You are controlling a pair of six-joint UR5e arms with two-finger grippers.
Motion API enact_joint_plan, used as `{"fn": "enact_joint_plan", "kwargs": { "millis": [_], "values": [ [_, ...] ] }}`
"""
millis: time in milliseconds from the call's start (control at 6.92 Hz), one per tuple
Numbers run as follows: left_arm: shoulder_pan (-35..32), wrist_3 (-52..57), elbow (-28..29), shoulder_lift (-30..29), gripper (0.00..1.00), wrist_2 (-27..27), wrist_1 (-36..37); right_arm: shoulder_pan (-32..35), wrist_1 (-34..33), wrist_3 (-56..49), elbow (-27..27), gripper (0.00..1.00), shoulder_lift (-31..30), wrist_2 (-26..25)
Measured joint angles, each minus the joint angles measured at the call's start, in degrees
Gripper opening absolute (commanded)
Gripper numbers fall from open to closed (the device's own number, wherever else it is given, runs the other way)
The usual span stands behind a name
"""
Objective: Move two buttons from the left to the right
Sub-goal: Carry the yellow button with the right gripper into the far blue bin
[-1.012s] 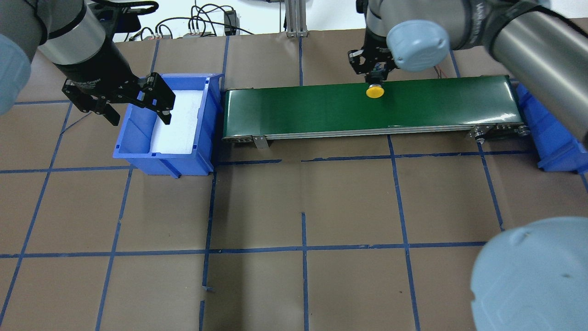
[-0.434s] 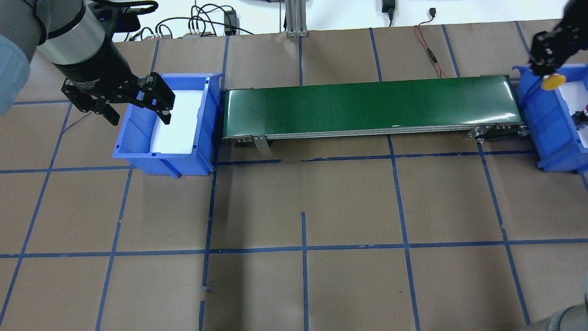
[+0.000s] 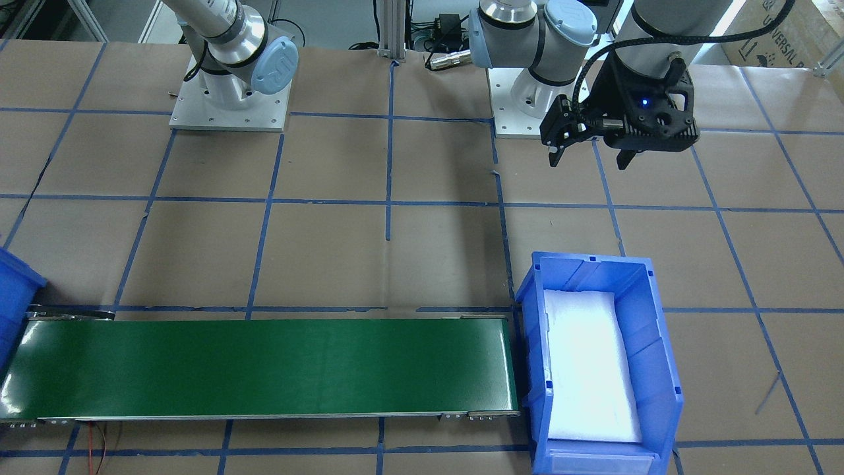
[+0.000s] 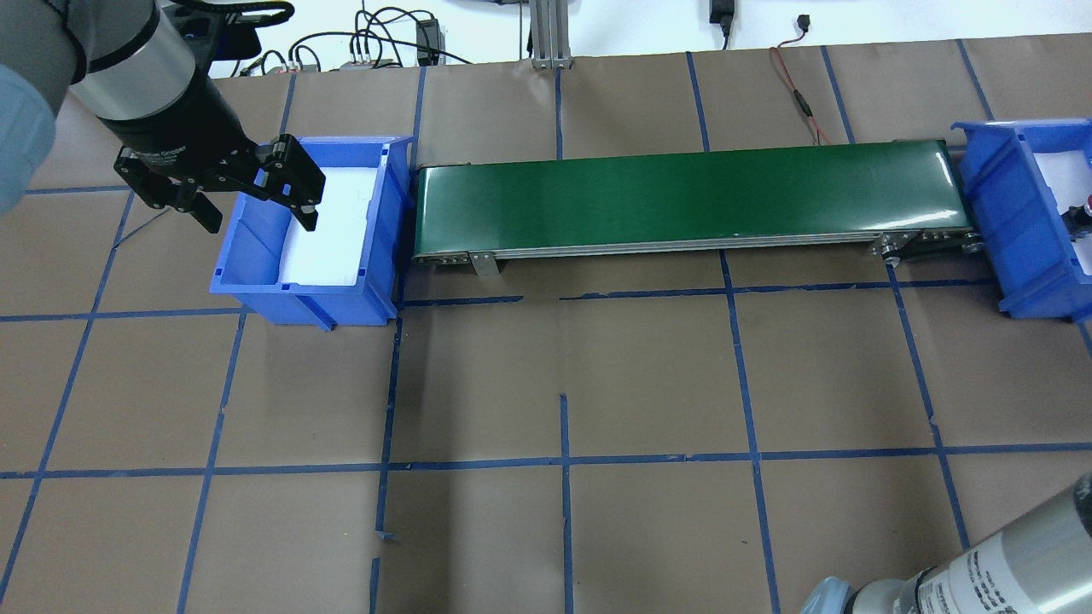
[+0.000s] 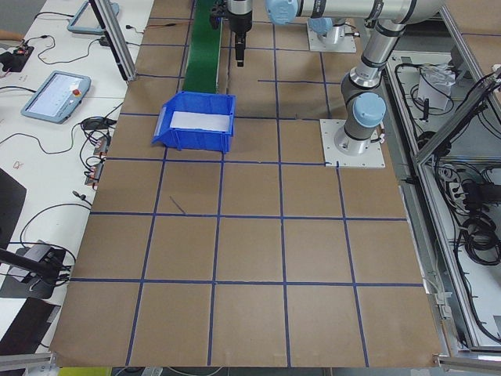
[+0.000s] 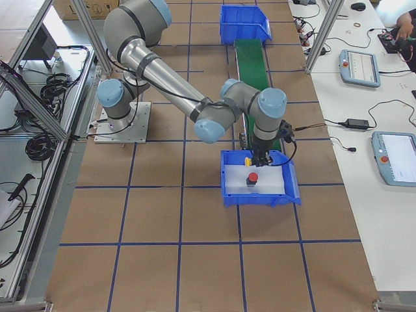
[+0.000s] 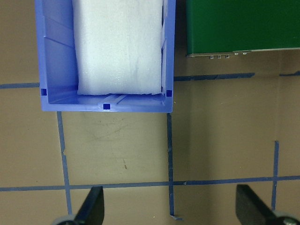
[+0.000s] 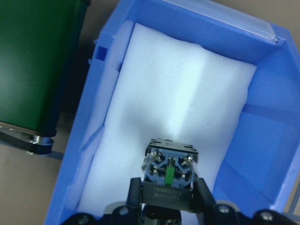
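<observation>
The yellow button's black-grey body [image 8: 170,164] needs to go about 5 cm outward, toward the clear strip on the blue bin, and about 1 cm down before my right gripper releases it, as it hangs above the white foam [image 8: 154,112] and would drop now.
My right gripper [image 8: 168,193] is shut on the yellow button; the right wrist view shows only its black-grey body [image 8: 169,171] between the fingers [image 8: 136,192], over white foam. In the exterior right view the yellow cap [image 6: 247,160] hangs inside the right blue bin [image 6: 229,194], just beyond the red button [image 6: 252,178], which stands on the foam. The red button also shows at the overhead view's right edge [image 4: 1083,210]. My left gripper [image 4: 252,205] is open and empty above the table beside the left blue bin [image 4: 256,290], which holds only foam.
A green conveyor belt [image 4: 682,196] runs between the two bins. My right arm's elbow [image 4: 955,580] fills the overhead view's lower right corner. Brown paper with blue tape lines covers the table [image 4: 554,384].
My right gripper carried the yellow button from above the belt's middle rightward to the right bin and out of the overhead view. The left arm has not moved.
</observation>
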Motion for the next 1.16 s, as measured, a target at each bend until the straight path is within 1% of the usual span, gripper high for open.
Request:
{"fn": "enact_joint_plan", "kwargs": {
  "millis": [289,578,723,1157],
  "values": [
    [0.0,0.0,0.0,0.0,1.00,0.0,-0.1,-0.8,-5.5,-1.5,-1.2,0.07,4.9,0.6],
    [0.0,0.1,0.0,0.0,1.00,0.1,-0.1,-0.8,-6.6,-2.0,-4.3,0.08,7.2,0.6],
    [0.0,0.1,0.0,0.0,1.00,0.1,0.0,-0.8,-6.5,-1.8,-4.8,0.08,7.3,0.6],
    [0.0,0.1,0.0,0.0,1.00,0.1,0.0,-0.3,-4.5,-0.5,-5.0,0.09,4.8,1.1]
  ]
}}
